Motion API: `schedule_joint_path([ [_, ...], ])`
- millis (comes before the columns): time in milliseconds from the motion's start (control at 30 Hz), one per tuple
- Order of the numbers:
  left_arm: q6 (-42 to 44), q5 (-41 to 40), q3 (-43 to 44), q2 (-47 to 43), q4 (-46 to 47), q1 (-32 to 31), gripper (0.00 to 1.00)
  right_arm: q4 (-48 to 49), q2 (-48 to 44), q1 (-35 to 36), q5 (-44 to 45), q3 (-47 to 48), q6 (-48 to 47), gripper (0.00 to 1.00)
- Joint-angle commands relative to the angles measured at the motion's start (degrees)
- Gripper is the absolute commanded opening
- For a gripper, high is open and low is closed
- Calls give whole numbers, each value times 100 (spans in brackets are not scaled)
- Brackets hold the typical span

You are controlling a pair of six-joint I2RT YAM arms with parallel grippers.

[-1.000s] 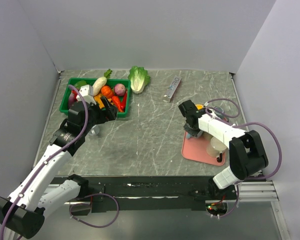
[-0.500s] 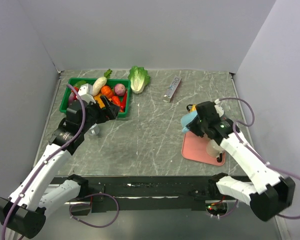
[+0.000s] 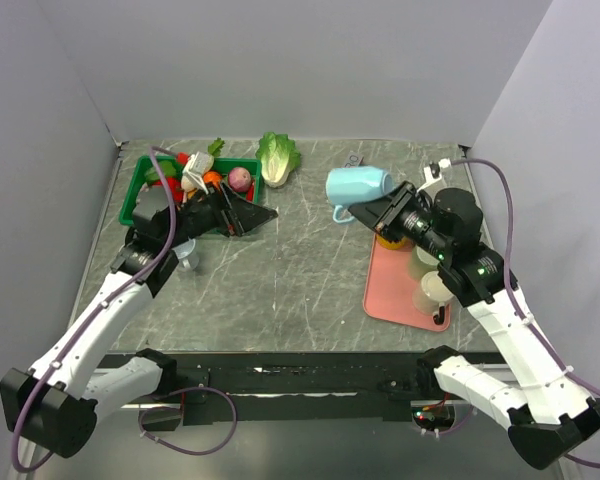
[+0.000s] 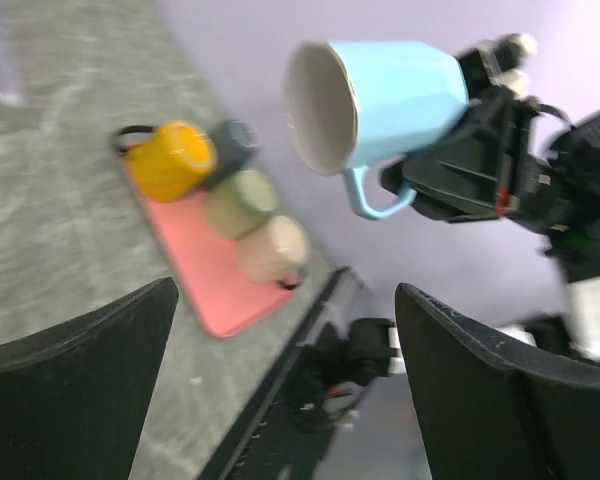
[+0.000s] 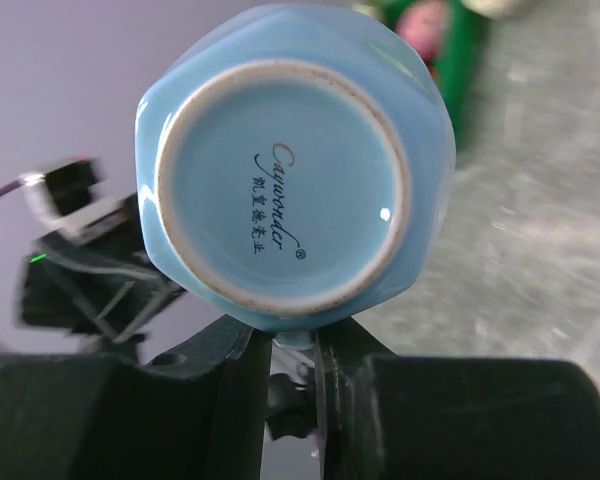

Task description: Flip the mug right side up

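The light blue mug has to be set upright with its base free, so the left gripper will grab it by its handle [image 3: 340, 214] [image 4: 364, 200] from the side of the mug's opening.
A light blue mug [image 3: 358, 185] hangs in the air on its side, mouth facing left and handle pointing down. My right gripper [image 3: 385, 212] is shut on that handle. The right wrist view shows the mug's base [image 5: 290, 180] straight on, with the handle pinched between my right gripper's [image 5: 293, 345] fingers. My left gripper [image 3: 255, 212] is raised in front of the green basket, open, and points right toward the mug. In the left wrist view the mug's [image 4: 380, 100] white inside faces the camera, well beyond the open left gripper [image 4: 288, 290].
A pink tray [image 3: 392, 298] at the right holds a yellow mug [image 4: 170, 160], a dark one [image 4: 235, 140], a greenish one [image 4: 240, 200] and a beige one [image 3: 435, 290]. A green basket [image 3: 242, 160] of vegetables stands at the back left, with a lettuce [image 3: 277, 155] beside it.
My right arm has lifted the blue mug off the pink tray, up and to the left, tipping it onto its side. My left arm rose and swung its open gripper rightward.
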Motion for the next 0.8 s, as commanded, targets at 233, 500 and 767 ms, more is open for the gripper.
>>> schedule_joint_path([
  [233,-1851,669,158,402,3002,-763,96,3092,180,177,-1240,364,529,0],
  [500,-2423,212,299,930,3796,-1204,96,3857,329,361,-1487,285,697,0],
  [767,-2739,44,641,1264,4051,-1291,93,3946,417,476,-1663,144,635,0],
])
